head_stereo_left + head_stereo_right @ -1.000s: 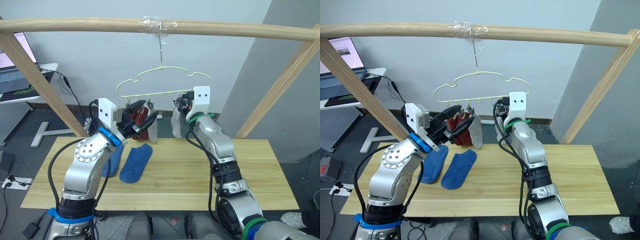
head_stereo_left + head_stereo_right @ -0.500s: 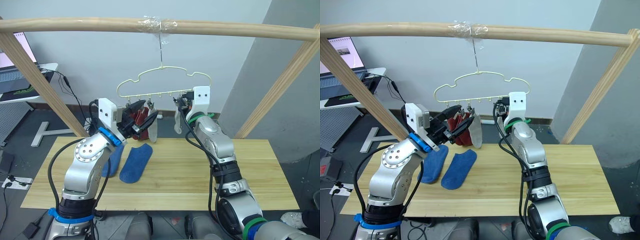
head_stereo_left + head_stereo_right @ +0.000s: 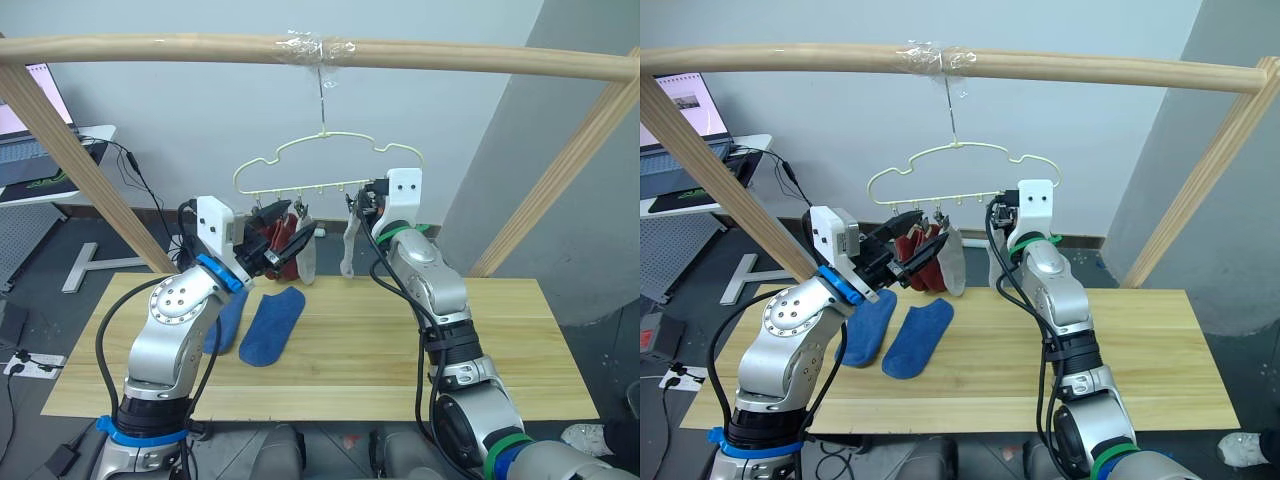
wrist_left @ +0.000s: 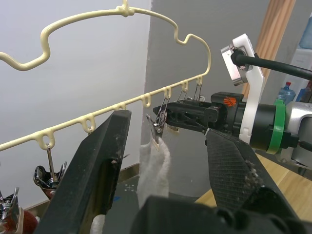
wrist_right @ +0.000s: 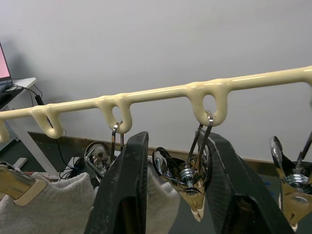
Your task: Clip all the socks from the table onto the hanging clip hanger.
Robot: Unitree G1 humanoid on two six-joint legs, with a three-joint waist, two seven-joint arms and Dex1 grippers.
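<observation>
My left gripper will next grab the blue sock by its middle [image 3: 272, 327] to bring it up to the clip hanger [image 3: 325, 160].
The pale yellow clip hanger [image 3: 325, 160] hangs by its hook from the wooden pole. Two rust red socks [image 3: 272, 236] and a light grey sock [image 3: 308, 258] hang clipped at its left half. Another light grey sock [image 3: 347, 250] dangles from a clip [image 5: 187, 173] further right, and my right gripper [image 3: 360, 207] is open around the empty clip next to it. My left gripper [image 4: 168, 126] stands open and empty just left of this sock, in front of the red ones. Two blue socks [image 3: 272, 325] [image 3: 228, 320] lie side by side on the table [image 3: 400, 350] at the left.
The thick wooden pole frame [image 3: 200, 48] spans overhead, its slanted legs [image 3: 70, 150] coming down at both table ends. Two free clips [image 5: 287, 185] hang at the right end of the hanger's bar. A desk with a laptop [image 3: 25, 150] stands off to the far left.
My right gripper has risen slightly at the hanger's bar, and the grey sock under it has swung a little to the left. The left arm has stayed put.
</observation>
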